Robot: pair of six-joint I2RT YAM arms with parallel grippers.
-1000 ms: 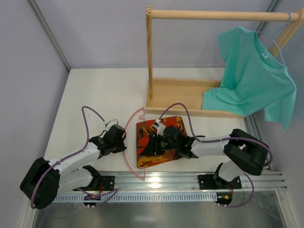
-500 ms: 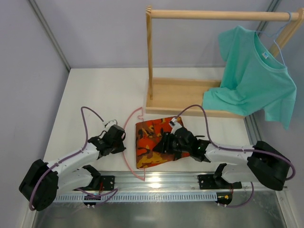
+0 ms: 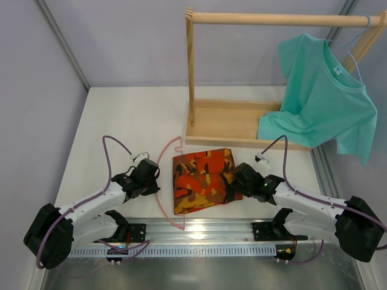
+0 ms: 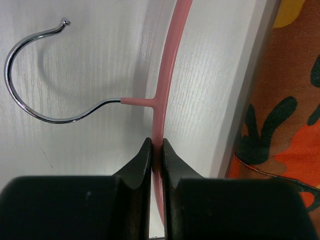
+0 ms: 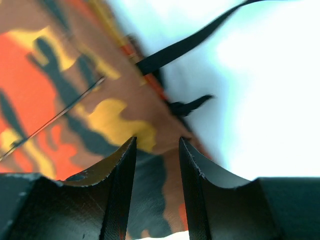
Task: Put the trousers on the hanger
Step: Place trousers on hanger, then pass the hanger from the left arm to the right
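The right gripper grabs the hanger's pink bar toward the near table edge next, leaving the silver hook free for hanging.
The camouflage trousers [image 3: 201, 180] lie folded flat on the table between the two arms. The thin pink hanger [image 3: 162, 154] lies along their left edge, its silver hook [image 4: 30, 100] pointing left. My left gripper [image 3: 158, 183] is shut on the hanger's pink bar [image 4: 172, 60] just below the hook's stem, with the fingertips [image 4: 145, 152] pinching it. My right gripper [image 3: 230, 186] hovers open over the right edge of the trousers [image 5: 75, 100], with nothing between its fingers. Black drawstrings [image 5: 190, 45] trail onto the white table beside it.
A wooden clothes rack [image 3: 242, 121] stands behind the trousers. A teal T-shirt [image 3: 320, 96] hangs from the rack's rail on a light-blue hanger [image 3: 357, 45] at the right. A metal rail [image 3: 205, 232] runs along the near table edge.
My right arm has drawn back to the right, from over the middle of the trousers to their right edge, leaving the cloth uncovered. The left arm and the hanger have stayed put.
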